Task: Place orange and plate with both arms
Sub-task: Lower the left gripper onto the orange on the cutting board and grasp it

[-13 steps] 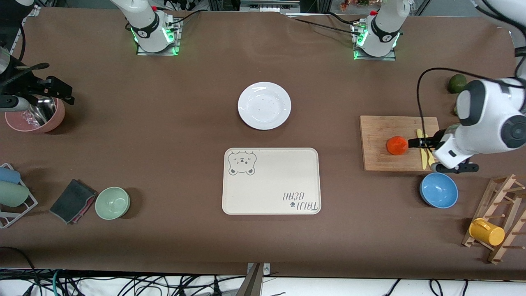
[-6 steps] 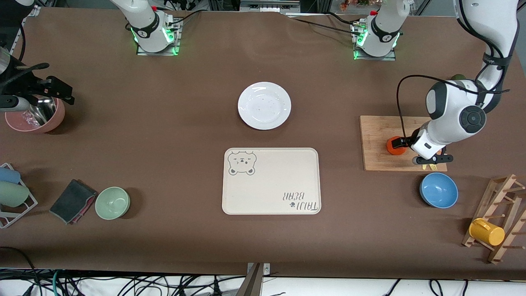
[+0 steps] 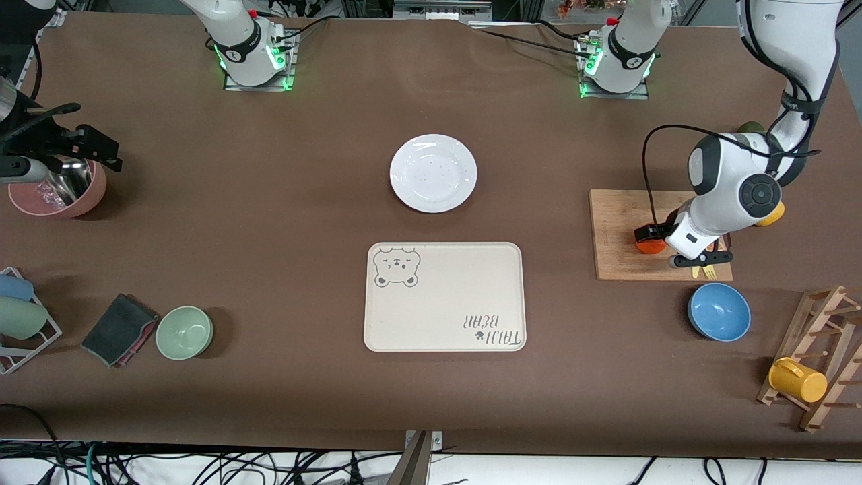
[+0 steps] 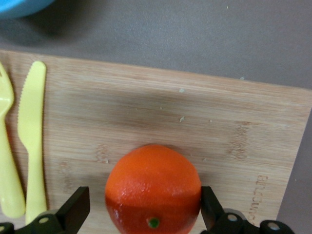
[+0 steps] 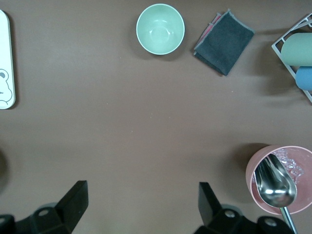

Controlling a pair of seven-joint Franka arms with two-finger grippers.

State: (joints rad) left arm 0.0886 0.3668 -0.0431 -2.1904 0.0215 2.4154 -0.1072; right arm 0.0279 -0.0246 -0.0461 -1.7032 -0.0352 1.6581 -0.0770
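Note:
Next, my left gripper needs to take hold of the orange (image 3: 650, 246) by its round sides to set it on the white plate (image 3: 433, 173).
The orange (image 3: 650, 246) sits on a wooden cutting board (image 3: 619, 263) toward the left arm's end of the table. My left gripper (image 3: 652, 236) is down over it, open, with one finger on each side; in the left wrist view the orange (image 4: 153, 187) fills the gap between the fingers (image 4: 73, 212), one side close, the other with a small gap. The white plate (image 3: 433, 173) lies at the table's middle, farther from the front camera than the cream bear-print tray (image 3: 444, 296). My right gripper (image 3: 91, 147) waits open above the table by a pink bowl (image 3: 60, 195).
A yellow plastic knife (image 4: 31, 126) and fork lie on the board beside the orange. A blue bowl (image 3: 718, 311) stands nearer the camera than the board, with a wooden mug rack (image 3: 808, 364) beside it. A green bowl (image 3: 184, 332) and dark cloth (image 3: 120, 329) lie at the right arm's end.
My left gripper has moved across the board from beside the knife to straddle the orange, and has come down lower. The right arm and the plate have not moved.

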